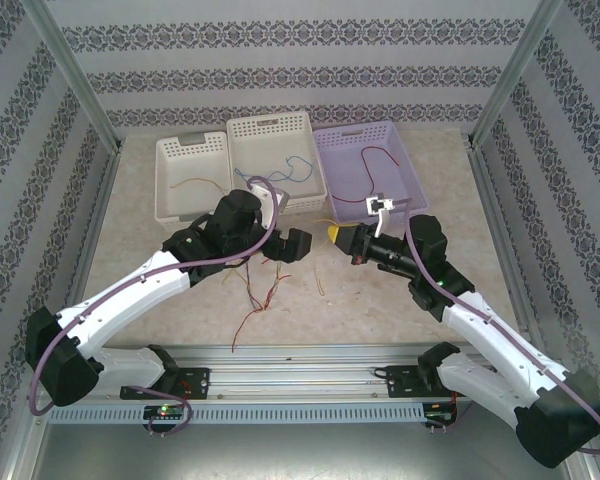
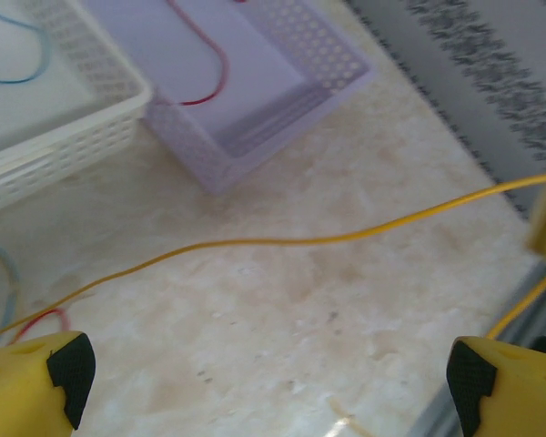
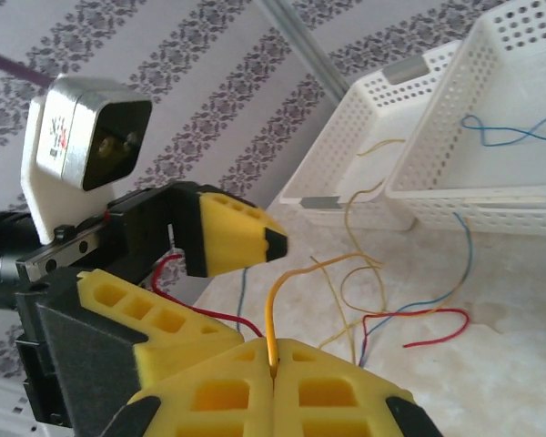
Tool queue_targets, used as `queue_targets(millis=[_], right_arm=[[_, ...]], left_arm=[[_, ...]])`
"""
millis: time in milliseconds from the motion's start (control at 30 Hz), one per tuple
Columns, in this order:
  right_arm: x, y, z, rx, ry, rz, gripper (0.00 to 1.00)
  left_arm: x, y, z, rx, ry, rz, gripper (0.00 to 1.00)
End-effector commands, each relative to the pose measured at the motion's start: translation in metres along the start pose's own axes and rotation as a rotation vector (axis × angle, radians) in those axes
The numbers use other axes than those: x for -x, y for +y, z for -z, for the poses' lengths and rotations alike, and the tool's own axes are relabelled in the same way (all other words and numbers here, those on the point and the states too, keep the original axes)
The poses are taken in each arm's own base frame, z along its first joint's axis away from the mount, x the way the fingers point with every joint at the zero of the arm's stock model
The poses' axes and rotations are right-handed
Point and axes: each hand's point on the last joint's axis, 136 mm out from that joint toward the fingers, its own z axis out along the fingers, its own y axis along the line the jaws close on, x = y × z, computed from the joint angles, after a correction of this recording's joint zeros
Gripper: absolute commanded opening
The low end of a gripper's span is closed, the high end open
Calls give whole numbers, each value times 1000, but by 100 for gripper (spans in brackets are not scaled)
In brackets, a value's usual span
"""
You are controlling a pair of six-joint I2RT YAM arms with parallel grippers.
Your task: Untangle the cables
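Observation:
Next, my left gripper grabs the yellow cable just beyond my right gripper's fingers, to draw it from the tangle into its white basket.
My right gripper [image 3: 273, 362] is shut partway along a yellow cable [image 3: 275, 309], which rises from between its pads. That yellow cable [image 2: 300, 241] stretches across the table in the left wrist view, beyond my left gripper [image 2: 268, 382], which is open with nothing between its fingers. In the top view the left gripper [image 1: 302, 243] sits close to the right gripper [image 1: 336, 235] over the table's middle. A tangle of red, blue and yellow cables [image 1: 258, 292] lies on the table below them. The left fingers sit beside the right gripper's tips.
Three baskets stand at the back: a white one [image 1: 192, 175] with a yellow cable, a white one [image 1: 275, 160] with a blue cable, and a purple one [image 1: 368, 170] with a red cable. Metal frame rails border the table.

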Motion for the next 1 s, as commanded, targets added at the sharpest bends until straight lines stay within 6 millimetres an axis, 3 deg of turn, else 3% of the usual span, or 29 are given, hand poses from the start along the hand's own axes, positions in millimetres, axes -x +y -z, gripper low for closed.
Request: queue_targets(millis=[0, 133, 367, 600, 967], right_arm=[[15, 27, 1, 90, -27, 81, 0], [17, 31, 5, 98, -37, 96, 0], [17, 55, 14, 204, -43, 141, 0], [10, 69, 17, 283, 1, 158, 0], [2, 74, 9, 320, 57, 154, 0]], left_arm=[[29, -51, 12, -243, -88, -30, 100], [37, -53, 25, -234, -117, -121, 100], [21, -47, 14, -267, -90, -162, 100], [32, -21, 24, -283, -188, -106, 100], [36, -43, 24, -475, -179, -77, 80]])
